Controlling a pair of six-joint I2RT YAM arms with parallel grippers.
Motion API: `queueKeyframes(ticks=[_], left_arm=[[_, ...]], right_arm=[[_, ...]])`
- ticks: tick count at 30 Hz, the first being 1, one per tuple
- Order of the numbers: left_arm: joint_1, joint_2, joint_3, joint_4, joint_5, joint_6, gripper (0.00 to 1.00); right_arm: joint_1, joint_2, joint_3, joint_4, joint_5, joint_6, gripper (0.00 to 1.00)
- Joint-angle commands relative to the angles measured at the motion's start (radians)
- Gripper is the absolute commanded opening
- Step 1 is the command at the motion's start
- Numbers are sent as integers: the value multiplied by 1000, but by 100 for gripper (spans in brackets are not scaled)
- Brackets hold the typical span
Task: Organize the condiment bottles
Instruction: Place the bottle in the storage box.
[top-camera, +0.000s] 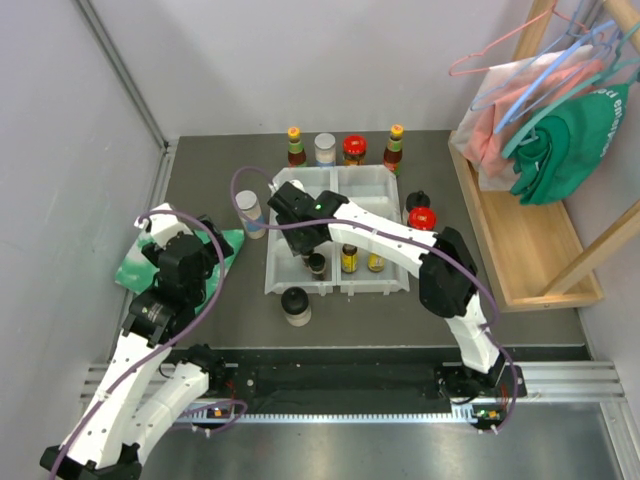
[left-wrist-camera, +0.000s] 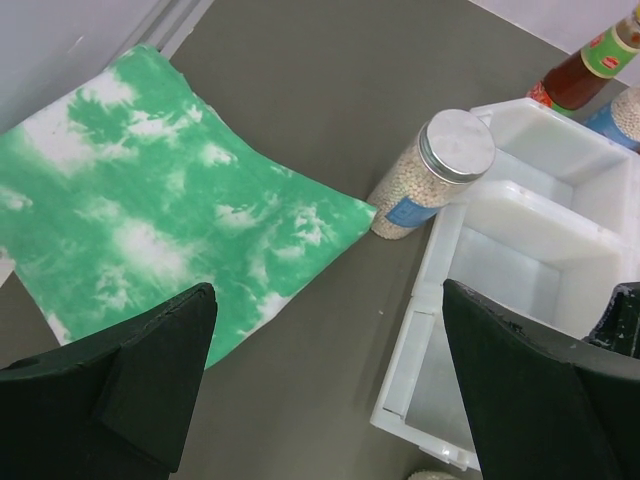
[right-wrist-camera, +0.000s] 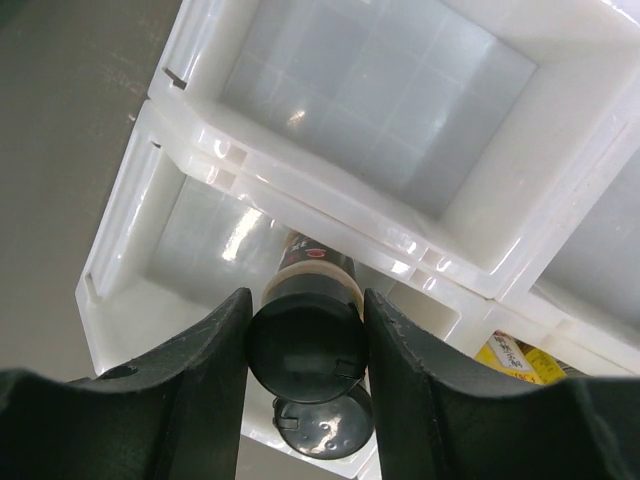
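My right gripper opens now, since the black-capped bottle is upright inside the sides of the tray's section and would stand.
My right gripper (right-wrist-camera: 306, 345) is shut on a black-capped bottle (right-wrist-camera: 306, 335), holding it upright over the near-left compartment of the white tray (right-wrist-camera: 130, 220). A second black cap (right-wrist-camera: 325, 428) stands right beside it in that compartment. From above, the right gripper (top-camera: 308, 240) is over the tray (top-camera: 335, 180), where three bottles (top-camera: 349, 258) stand along the near side. My left gripper (left-wrist-camera: 328, 300) hangs open and empty above the table, between the cloth (left-wrist-camera: 150, 220) and the tray (left-wrist-camera: 440, 300). A pale-lidded jar (left-wrist-camera: 430, 170) stands left of the tray.
Behind the tray stand two sauce bottles (top-camera: 294, 146), a pale-lidded jar (top-camera: 325, 149) and a red-lidded jar (top-camera: 354, 150). A red-lidded jar (top-camera: 422, 218) and a black-capped bottle (top-camera: 417, 200) are right of it. A black-capped jar (top-camera: 296, 305) is in front. A wooden rack (top-camera: 525, 240) stands at right.
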Motion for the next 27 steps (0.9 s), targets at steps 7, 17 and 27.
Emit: queueKeyframes(ticks=[7,17,27], left_arm=[[5,-15,-13,7,-90,-34,99],[5,5,-6,-4,-132,-51,99],[6,5,-7,-6,-136,-47,99]], right_arm=[[-13,-43,6,44,-3,-16,14],[-13,-89,-28,47,-3,-10,60],[-13,-121,88,-19,46,-11,73]])
